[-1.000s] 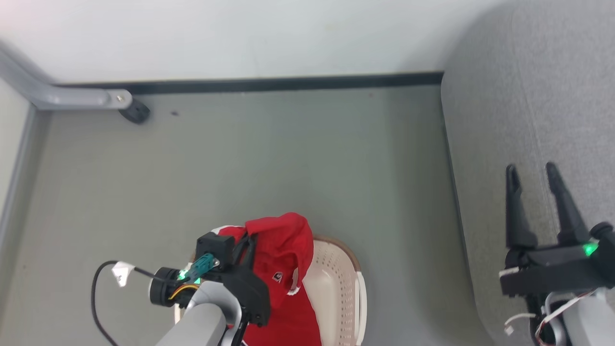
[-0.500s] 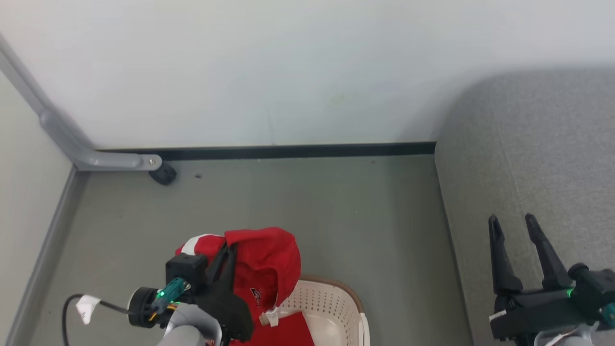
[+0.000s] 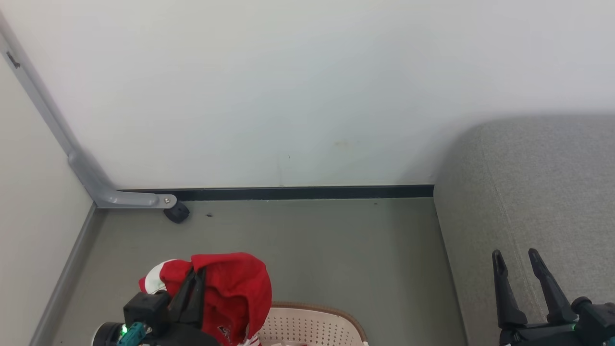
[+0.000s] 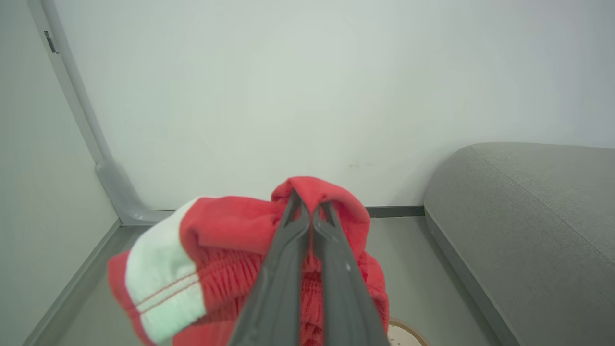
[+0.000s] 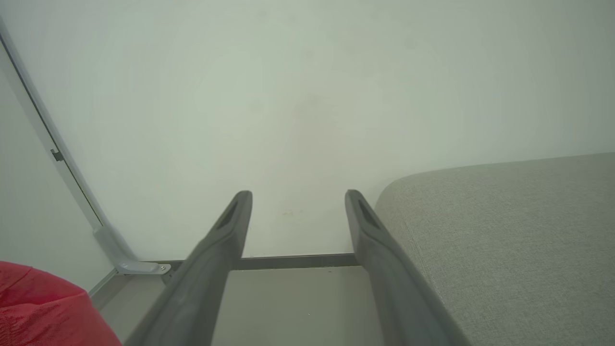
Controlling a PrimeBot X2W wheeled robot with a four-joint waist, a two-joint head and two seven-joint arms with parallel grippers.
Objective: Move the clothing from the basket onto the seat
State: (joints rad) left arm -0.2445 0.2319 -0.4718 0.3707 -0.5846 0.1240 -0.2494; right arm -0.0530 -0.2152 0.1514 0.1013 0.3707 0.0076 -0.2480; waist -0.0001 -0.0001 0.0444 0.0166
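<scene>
I need to carry the red garment over to the seat (image 3: 538,192), so next I should take hold of it with my right gripper by its hanging lower fold (image 3: 233,320).
A bright red garment (image 3: 230,288) with a white panel (image 4: 158,288) hangs bunched over my left gripper (image 4: 310,204), whose two fingers are shut on its fabric, lifted above the basket. The cream-pink basket (image 3: 312,324) with its brown rim peeks in at the head view's bottom edge, just right of the garment. To the right lies the grey seat (image 3: 538,192), also seen as the seat (image 4: 528,230) and seat (image 5: 504,250). My right gripper (image 3: 516,254) stands open over the seat's near part, its fingers (image 5: 230,230) wide apart with nothing between them. A bit of red cloth (image 5: 43,312) shows at lower left.
A white wall (image 3: 307,86) with a dark skirting strip (image 3: 298,192) closes the far side. A grey metal bracket (image 3: 125,198) with a black caster (image 3: 177,213) stands in the left corner. Grey-green floor (image 3: 326,250) lies between basket and seat.
The head camera has tilted up, so floor, basket and grippers sit lower in the picture. The left gripper has lifted the red garment higher out of the basket. The right gripper stays open.
</scene>
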